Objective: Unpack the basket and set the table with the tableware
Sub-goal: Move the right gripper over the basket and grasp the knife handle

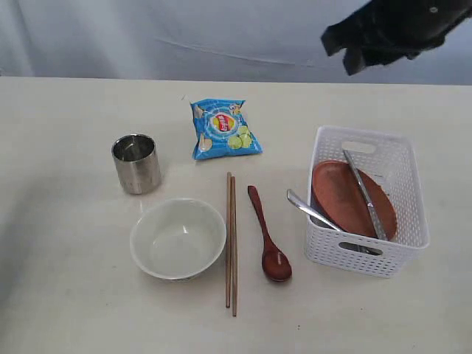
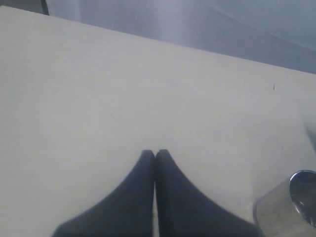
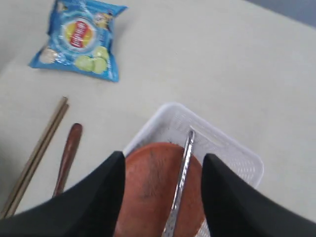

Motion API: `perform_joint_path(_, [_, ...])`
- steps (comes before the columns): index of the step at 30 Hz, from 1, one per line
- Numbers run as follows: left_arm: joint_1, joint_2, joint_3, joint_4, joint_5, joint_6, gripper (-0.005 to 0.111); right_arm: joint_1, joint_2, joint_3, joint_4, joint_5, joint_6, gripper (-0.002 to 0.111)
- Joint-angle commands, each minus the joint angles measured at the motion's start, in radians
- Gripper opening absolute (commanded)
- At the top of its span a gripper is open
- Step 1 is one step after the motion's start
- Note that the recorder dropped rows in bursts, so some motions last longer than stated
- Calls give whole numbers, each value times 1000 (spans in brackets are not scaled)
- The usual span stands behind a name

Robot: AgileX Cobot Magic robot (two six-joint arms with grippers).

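Next, my right gripper grabs the steel knife by its handle (image 1: 355, 171) to set the table beside the white bowl (image 1: 178, 237).
The white basket (image 1: 410, 184) stands on the right of the table (image 1: 66, 295). In it the brown plate (image 1: 335, 199) leans, with a long steel piece of cutlery (image 1: 364, 193) lying across it. A second steel handle (image 1: 310, 209) pokes out over the basket's left wall. Out on the table are the steel cup (image 1: 136, 164), white bowl (image 1: 178, 237), chopsticks (image 1: 231, 243) and wooden spoon (image 1: 267, 240). My right gripper (image 3: 163, 160) hangs open above the plate (image 3: 148, 182) and the steel cutlery (image 3: 184, 165), holding nothing. My left gripper (image 2: 155, 153) is shut and empty over bare table, with the cup (image 2: 289, 207) beside it.
A blue crisp packet (image 1: 223, 129) lies behind the chopsticks, left of the basket. The right arm (image 1: 391, 26) shows dark at the top right of the exterior view. A grey backdrop runs along the table's far edge.
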Motion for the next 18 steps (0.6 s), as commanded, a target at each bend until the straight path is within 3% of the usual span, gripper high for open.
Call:
perform_joint_path(1, [5, -8, 6, 4, 0, -3, 0, -148, 75, 95, 130, -30, -64, 46])
perform_joint_path(7, [5, -8, 6, 4, -2, -3, 0, -180, 180, 196, 169, -118, -118, 46])
perform_joint_path(18, [5, -8, 6, 4, -2, -3, 0, -180, 321, 200, 169, -183, -118, 46])
